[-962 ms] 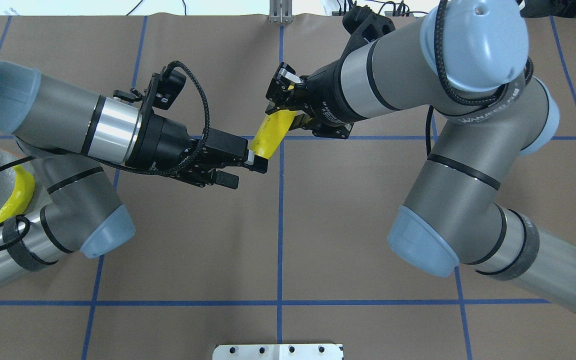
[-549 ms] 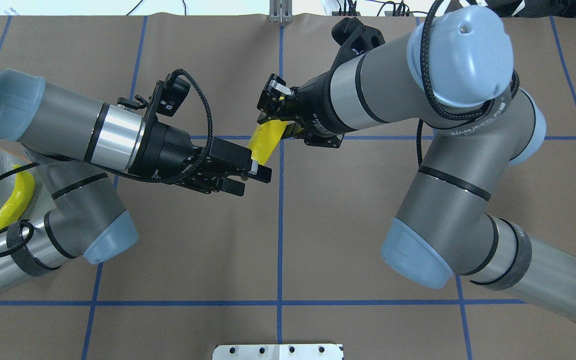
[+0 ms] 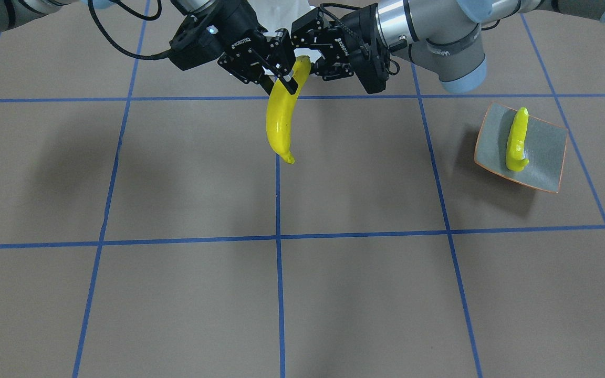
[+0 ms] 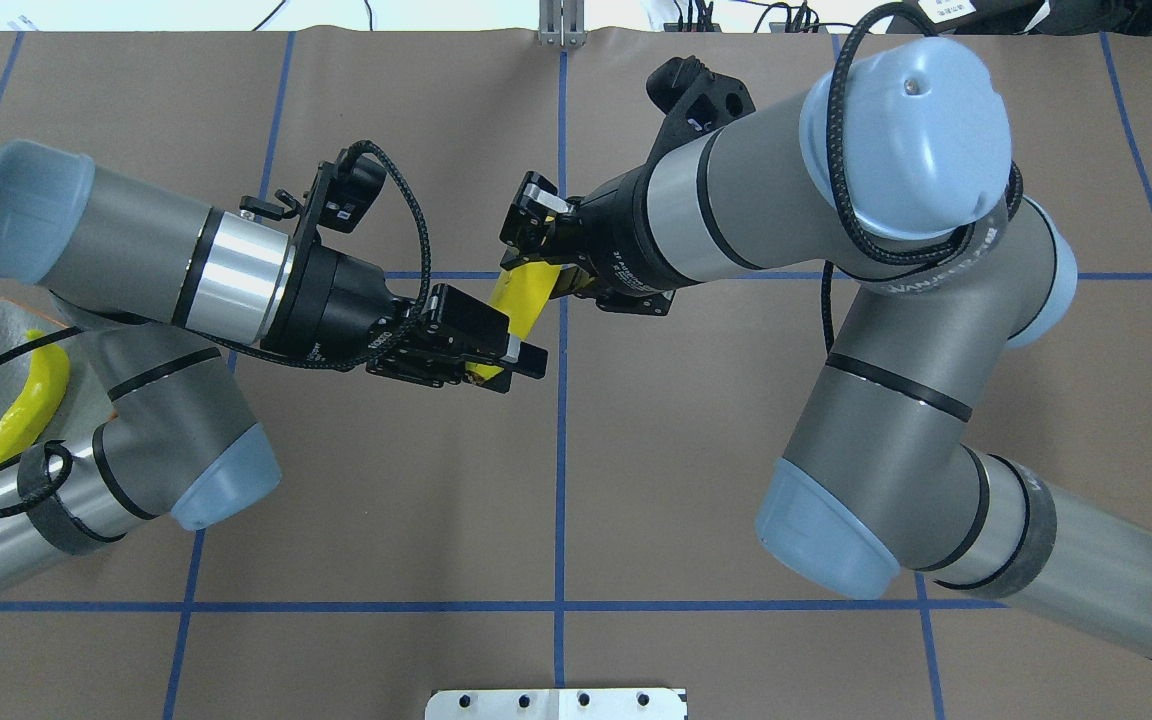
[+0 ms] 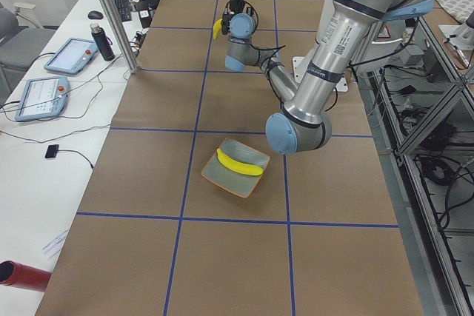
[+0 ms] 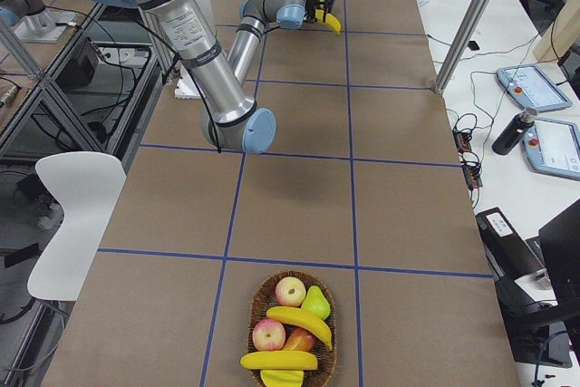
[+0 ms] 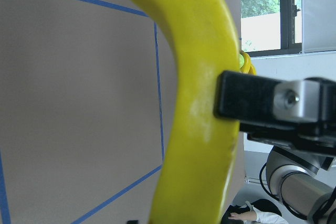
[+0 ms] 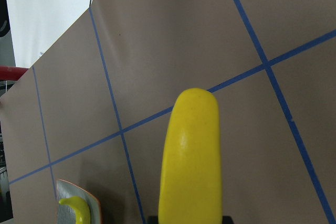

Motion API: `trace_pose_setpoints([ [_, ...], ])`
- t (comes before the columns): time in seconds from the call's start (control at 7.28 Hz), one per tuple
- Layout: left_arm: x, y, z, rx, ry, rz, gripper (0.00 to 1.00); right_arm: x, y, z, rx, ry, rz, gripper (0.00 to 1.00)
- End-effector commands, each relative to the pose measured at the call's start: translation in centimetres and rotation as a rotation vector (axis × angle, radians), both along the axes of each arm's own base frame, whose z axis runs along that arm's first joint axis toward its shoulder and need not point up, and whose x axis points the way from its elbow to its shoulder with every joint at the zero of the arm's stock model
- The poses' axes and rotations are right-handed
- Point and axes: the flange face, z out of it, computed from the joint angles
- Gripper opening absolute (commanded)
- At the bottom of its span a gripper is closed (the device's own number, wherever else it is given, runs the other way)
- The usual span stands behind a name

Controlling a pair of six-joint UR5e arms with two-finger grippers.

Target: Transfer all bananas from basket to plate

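Observation:
Next, my left gripper grabs the end of the banana opposite its stubby tip (image 3: 304, 63), to carry the banana to the grey plate (image 3: 544, 152).
One banana (image 3: 277, 121) hangs in the air over the table's middle. My right gripper (image 3: 281, 79) is shut on its upper part; it also shows in the overhead view (image 4: 536, 245). My left gripper (image 3: 305, 55) stands open around the banana's top end (image 4: 484, 372), with one finger (image 7: 252, 103) against the peel. A second banana (image 3: 517, 139) lies on the grey plate (image 3: 544, 152) with the orange rim, at the table's left end. The wicker basket (image 6: 258, 301) at the right end holds two more bananas (image 6: 299, 319).
The basket also holds apples (image 6: 290, 292) and a pear (image 6: 315, 301). The white robot base (image 4: 556, 703) sits at the near table edge. A side table with tablets (image 5: 70, 55) runs along the far side. Blue tape lines grid the brown table.
Both arms have moved a little toward the robot, the left one also slightly rightward and the right one leftward, carrying the banana. The banana's top end now sits between my left gripper's fingers.

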Motion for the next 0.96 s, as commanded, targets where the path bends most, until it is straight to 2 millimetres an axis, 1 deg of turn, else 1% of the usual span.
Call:
trace_pose_setpoints([
  [0.0, 0.01, 0.03, -0.04, 0.008, 0.002, -0.001, 0.61, -0.33, 0.38, 0.0, 0.002, 0.0, -0.01, 0.0],
  [0.14, 0.06, -0.01, 0.01, 0.008, 0.001, -0.001, 0.61, -0.13, 0.51, -0.09, 0.005, -0.004, -0.01, 0.0],
  [0.27, 0.06, -0.01, 0.01, 0.017, 0.002, -0.004, 0.57, -0.13, 0.53, -0.1, 0.005, -0.004, -0.012, 0.0],
  [0.41, 0.01, 0.03, -0.04, 0.018, 0.003, -0.004, 0.22, -0.14, 0.54, -0.01, 0.005, -0.002, -0.014, 0.0],
  [0.55, 0.03, 0.02, 0.13, 0.015, -0.001, -0.004, 0.0, -0.13, 0.53, -0.09, 0.007, -0.003, -0.012, 0.17],
  [0.69, 0.03, 0.0, 0.22, 0.012, -0.002, -0.005, 0.0, -0.13, 0.46, -0.01, 0.013, 0.0, -0.008, 0.99],
  [0.82, -0.03, -0.06, 0.39, 0.011, -0.004, -0.006, 0.0, 0.2, 0.44, 0.04, 0.036, 0.004, 0.002, 1.0],
])
